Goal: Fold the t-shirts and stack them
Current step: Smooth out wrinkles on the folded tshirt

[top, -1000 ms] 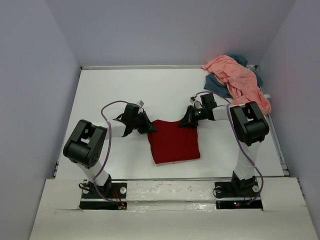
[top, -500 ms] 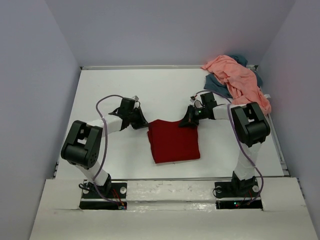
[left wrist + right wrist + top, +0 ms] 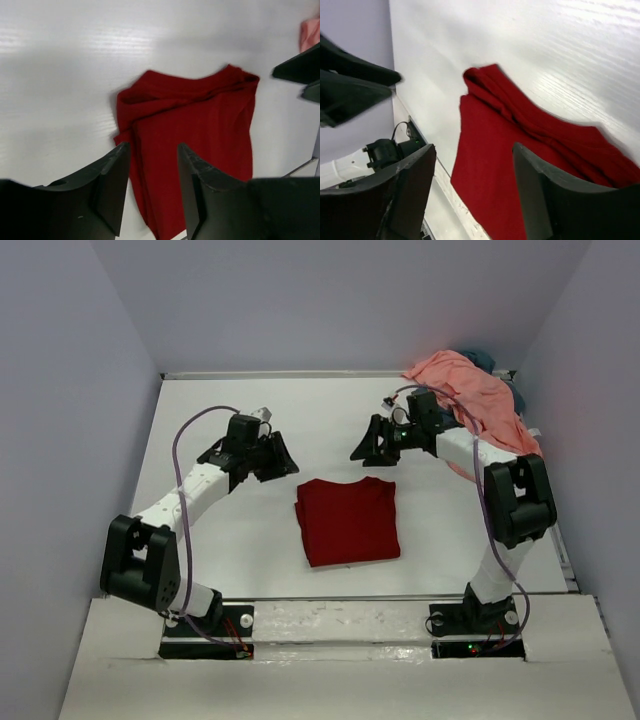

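Observation:
Next, my left gripper grabs the folded dark red t-shirt's side edge near the collar (image 3: 300,501) (image 3: 124,120) and slides it, still folded, for stacking.
A dark red t-shirt (image 3: 347,520) lies folded into a rectangle on the white table, near the front middle; it also shows in the left wrist view (image 3: 200,125) and the right wrist view (image 3: 520,165). My left gripper (image 3: 284,462) hovers open above the table, off the shirt's far left corner, holding nothing. Off the far right corner, my right gripper (image 3: 362,448) is likewise lifted, open and empty. A salmon pink t-shirt (image 3: 472,398) lies crumpled at the back right over a slate blue-grey t-shirt (image 3: 432,408), most of which is hidden.
The white table (image 3: 220,540) is walled by lavender panels on three sides. A raised lip runs along its near edge (image 3: 340,598), with both arm bases behind it. The crumpled pile sits against the back right corner.
Both grippers have let go of the dark red shirt's far corners, opened, and pulled up and back from it. The shirt stays folded in place.

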You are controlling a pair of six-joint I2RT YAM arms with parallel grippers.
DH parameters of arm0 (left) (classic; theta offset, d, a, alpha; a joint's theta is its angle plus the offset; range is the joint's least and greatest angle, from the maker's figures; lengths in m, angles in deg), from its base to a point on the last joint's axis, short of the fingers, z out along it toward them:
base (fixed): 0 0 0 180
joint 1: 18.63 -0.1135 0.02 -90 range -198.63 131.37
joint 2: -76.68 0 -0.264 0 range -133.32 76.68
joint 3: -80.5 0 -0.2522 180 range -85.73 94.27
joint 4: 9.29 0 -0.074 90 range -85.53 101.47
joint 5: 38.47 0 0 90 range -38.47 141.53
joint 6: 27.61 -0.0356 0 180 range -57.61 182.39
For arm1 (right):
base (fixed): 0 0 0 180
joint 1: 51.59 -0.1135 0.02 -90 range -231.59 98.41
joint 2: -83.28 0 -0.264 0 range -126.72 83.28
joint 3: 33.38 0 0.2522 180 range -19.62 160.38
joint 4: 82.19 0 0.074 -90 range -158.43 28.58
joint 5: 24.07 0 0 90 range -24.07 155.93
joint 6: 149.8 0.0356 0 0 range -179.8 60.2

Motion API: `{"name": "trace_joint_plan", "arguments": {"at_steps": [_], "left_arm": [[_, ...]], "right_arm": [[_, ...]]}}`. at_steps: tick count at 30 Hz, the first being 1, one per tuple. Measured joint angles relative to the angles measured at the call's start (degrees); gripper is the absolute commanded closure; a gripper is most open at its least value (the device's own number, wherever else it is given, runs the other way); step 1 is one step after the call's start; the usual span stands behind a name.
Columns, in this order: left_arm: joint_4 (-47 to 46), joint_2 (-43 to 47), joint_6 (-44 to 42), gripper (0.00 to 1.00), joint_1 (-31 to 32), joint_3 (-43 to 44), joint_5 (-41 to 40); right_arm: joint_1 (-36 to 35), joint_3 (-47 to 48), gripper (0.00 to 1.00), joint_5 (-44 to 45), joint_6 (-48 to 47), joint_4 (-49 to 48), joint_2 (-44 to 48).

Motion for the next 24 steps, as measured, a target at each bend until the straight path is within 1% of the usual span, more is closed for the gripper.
{"name": "trace_joint_plan", "arguments": {"at_steps": [1, 2, 4, 5, 6, 9, 12, 19, 24], "left_arm": [[0.7, 0.48, -0.07, 0.44, 0.0, -1.38, 0.31], [1.55, 0.55, -0.07, 0.4, 0.0, -2.67, 0.7], [3.43, 0.35, -0.11, 0.35, 0.0, -4.66, 1.38], [4.11, 0.26, -0.24, 0.3, 0.02, -5.27, 1.53], [4.68, 0.26, -0.26, 0.29, 0.02, -5.81, 1.57], [5.86, 0.26, -0.17, 0.27, 0.02, -7.19, 1.53], [5.62, 0.26, -0.15, 0.27, 0.02, -8.74, 1.55], [3.23, 0.39, 0.42, 0.25, 0.02, -15.5, 3.45], [1.09, -1.62, 0.72, 0.24, 0.04, -16.85, 6.05]], "right_arm": [[0.0, 1.33, 0.29, 0.13, -0.33, 0.96, 0.7], [0.0, 2.54, 0.29, 0.68, -1.01, 2.4, 1.55], [0.0, 4.61, 0.29, 2.12, -2.01, 5.22, 3.26], [0.0, 5.79, 0.29, 3.54, -3.43, 7.39, 4.61], [0.0, 6.25, 0.29, 4.72, -4.13, 8.72, 5.68], [0.0, 6.49, 0.28, 8.15, -6.49, 12.68, 9.09], [0.0, 4.66, 0.28, 11.63, -8.35, 15.82, 12.28], [0.0, 0.98, 0.28, 14.47, -9.05, 20.37, 15.85], [0.0, 0.22, 0.28, 15.76, -9.27, 22.01, 18.69]]}}
